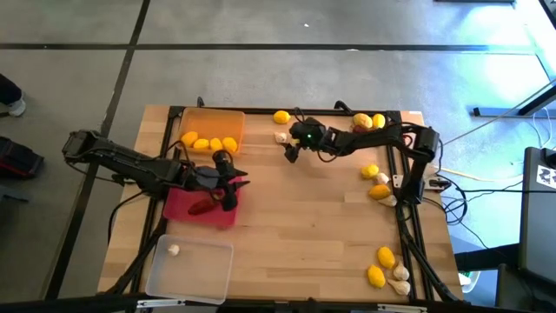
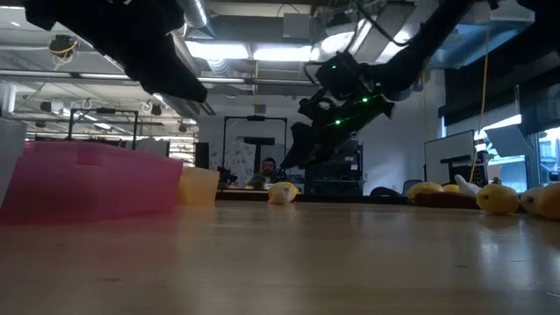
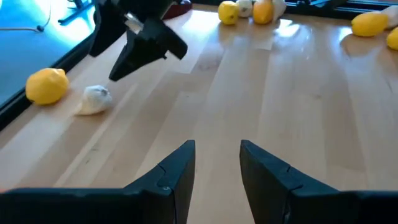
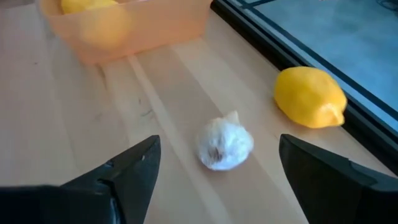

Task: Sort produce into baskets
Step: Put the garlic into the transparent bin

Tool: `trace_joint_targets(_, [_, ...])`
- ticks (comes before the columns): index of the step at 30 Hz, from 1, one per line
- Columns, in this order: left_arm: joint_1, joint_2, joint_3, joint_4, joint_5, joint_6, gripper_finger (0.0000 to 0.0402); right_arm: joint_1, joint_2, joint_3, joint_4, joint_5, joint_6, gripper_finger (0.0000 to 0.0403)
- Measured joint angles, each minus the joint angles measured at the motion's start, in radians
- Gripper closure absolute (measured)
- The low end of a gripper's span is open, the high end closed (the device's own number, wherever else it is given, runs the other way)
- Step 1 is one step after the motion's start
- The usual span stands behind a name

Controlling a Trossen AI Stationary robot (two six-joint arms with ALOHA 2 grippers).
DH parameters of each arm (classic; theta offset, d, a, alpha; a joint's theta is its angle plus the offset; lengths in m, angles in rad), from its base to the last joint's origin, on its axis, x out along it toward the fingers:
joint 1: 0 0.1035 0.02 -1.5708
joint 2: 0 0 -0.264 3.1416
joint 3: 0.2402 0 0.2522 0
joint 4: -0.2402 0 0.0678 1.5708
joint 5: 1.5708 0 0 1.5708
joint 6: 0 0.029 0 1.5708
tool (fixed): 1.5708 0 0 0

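I should next grab the garlic bulb by its rounded root end [image 1: 280,137] with my right gripper, so that I can sort it into the clear basket [image 1: 189,268].
The garlic bulb [image 4: 225,144] lies on the table at the far side, beside a lemon [image 4: 310,96] and the orange basket [image 1: 213,130], which holds several lemons. My right gripper [image 1: 291,153] hovers just near of the garlic, fingers wide open, the bulb ahead of the gap [image 4: 217,180]. My left gripper [image 1: 234,187] is open and empty [image 3: 217,168] over the right edge of the red basket [image 1: 201,207], which holds a dark red chilli [image 1: 201,207]. The clear basket [image 1: 189,268] at the near left holds one garlic bulb [image 1: 174,250].
More lemons and garlic bulbs lie along the table's right side: at the far right [image 1: 372,122], mid right [image 1: 375,183] and near right corner [image 1: 387,268]. A dark chilli [image 2: 446,199] lies among them. The middle of the table is bare wood [image 1: 304,226].
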State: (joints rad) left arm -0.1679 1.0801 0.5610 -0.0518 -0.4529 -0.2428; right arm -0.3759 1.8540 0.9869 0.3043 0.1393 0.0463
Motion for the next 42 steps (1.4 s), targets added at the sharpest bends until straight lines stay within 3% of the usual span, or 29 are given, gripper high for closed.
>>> trace_joint_targets(9, [0.014, 0.000, 0.000, 0.006, -0.001, 0.014, 0.0279, 0.000, 0.080, 0.139, -0.123, 0.009, 0.048, 0.0081])
trace_joint_targets(14, [0.014, 0.000, 0.000, 0.006, -0.002, 0.014, 0.0279, 0.000, 0.109, 0.148, -0.129, 0.074, 0.057, 0.0081])
trace_joint_targets(18, [0.014, 0.000, 0.000, 0.004, -0.004, 0.009, 0.0279, -0.006, 0.137, 0.149, -0.126, 0.044, 0.056, 0.0081])
trace_joint_targets(27, [0.021, 0.000, 0.000, 0.004, -0.005, 0.018, 0.0279, -0.011, 0.197, 0.149, -0.051, 0.078, 0.039, 0.0085])
trace_joint_targets(31, [0.027, 0.001, -0.001, 0.047, -0.020, 0.070, 0.0279, -0.011, 0.195, 0.150, -0.062, 0.083, 0.036, 0.0119])
trace_joint_targets(42, [0.027, 0.003, -0.001, 0.063, -0.024, 0.116, 0.0279, -0.032, 0.195, 0.150, -0.070, 0.086, -0.031, 0.0279])
